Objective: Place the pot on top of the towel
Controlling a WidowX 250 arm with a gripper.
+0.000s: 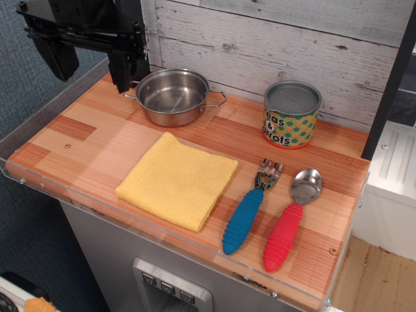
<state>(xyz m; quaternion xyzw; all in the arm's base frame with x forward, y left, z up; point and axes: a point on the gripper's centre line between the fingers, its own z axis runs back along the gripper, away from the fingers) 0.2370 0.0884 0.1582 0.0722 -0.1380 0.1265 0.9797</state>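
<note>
My gripper takes hold of the pot by its rim next, to set the steel pot on top of the yellow towel (177, 179).
The shiny steel pot (173, 97) stands upright and empty at the back of the wooden counter, with a wire loop handle on each side. The yellow towel (177, 179) lies flat and folded in front of it, nearer the counter's front edge, with a small gap between them. My black gripper (90, 65) hangs at the back left, just left of the pot. Its fingers are spread apart with nothing between them. The right finger (123, 73) is close to the pot's left handle; I cannot tell if they touch.
A can (292, 114) with a grey lid and green-dotted orange label stands at the back right. A blue-handled fork (249, 210) and a red-handled spoon (289, 221) lie right of the towel. A clear plastic rim (39, 183) edges the counter; a plank wall (273, 45) is behind.
</note>
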